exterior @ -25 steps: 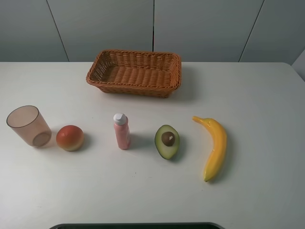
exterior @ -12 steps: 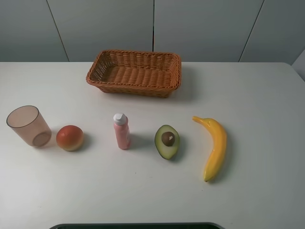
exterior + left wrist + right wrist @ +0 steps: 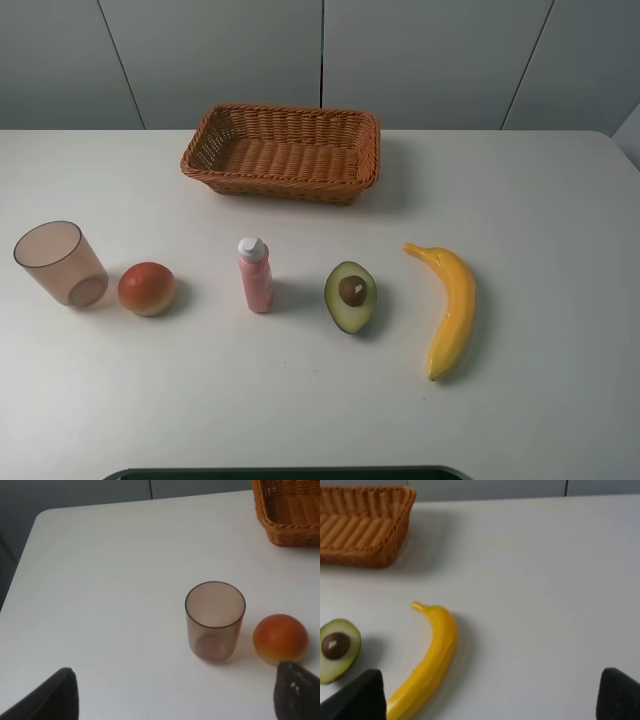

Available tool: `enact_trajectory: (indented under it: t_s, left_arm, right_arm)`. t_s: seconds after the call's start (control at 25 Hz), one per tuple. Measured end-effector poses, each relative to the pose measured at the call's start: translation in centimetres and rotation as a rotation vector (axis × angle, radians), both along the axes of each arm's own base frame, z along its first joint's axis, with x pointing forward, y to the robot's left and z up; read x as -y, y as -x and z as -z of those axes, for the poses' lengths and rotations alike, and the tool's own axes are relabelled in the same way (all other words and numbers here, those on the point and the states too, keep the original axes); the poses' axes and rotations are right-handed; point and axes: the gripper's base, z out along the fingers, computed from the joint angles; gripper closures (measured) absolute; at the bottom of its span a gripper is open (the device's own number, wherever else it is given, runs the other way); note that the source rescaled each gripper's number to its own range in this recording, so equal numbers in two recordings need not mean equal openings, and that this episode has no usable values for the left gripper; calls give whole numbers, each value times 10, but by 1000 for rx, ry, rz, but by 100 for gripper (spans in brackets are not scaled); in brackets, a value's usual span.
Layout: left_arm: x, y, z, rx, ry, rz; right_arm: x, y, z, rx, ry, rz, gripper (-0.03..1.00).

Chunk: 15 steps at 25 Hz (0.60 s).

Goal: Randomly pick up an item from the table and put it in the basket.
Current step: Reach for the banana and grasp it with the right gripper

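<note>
I will put the banana into the wicker basket (image 3: 282, 151), so my right gripper will next grab the yellow banana by the middle of its curved body (image 3: 456, 306).
The yellow banana (image 3: 450, 310) lies on the white table (image 3: 560, 200) at the right front, stem tip toward the far side. It also shows in the right wrist view (image 3: 430, 660). The brown wicker basket (image 3: 282, 151) stands empty at the back centre; its corner shows in the left wrist view (image 3: 290, 515) and the right wrist view (image 3: 365, 525). Neither gripper shows in the exterior high view. My left gripper (image 3: 176, 685) is open and empty, short of the cup. My right gripper (image 3: 492, 685) is open and empty, short of the banana.
In a row left of the banana stand a halved avocado (image 3: 350, 296), a pink bottle with a white cap (image 3: 255, 275), a round red-orange fruit (image 3: 147, 289) and a translucent pinkish cup (image 3: 60, 264). A dark edge (image 3: 280, 473) runs along the table's front.
</note>
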Motion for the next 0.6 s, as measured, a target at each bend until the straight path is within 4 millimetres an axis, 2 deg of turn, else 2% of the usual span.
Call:
enact_trajectory:
  t_s: [0.12,0.24,0.36,0.52,0.6]
  left_arm:
    - [0,0,0,0,0,0]
    - [0,0,0,0,0,0]
    - [0,0,0,0,0,0]
    - [0,0,0,0,0,0]
    - [0,0,0,0,0,0]
  right_arm:
    - [-4,-21,-11,-137,-11,-36,11]
    - [-9,-55,-25,-264,-60,-64,11]
    - [-13,-93,-30,-379,-102,-76,11]
    - [-19,-140,-12,-544,-124,-91,11]
    - [-29,-160,3,-606,-119,-122,11]
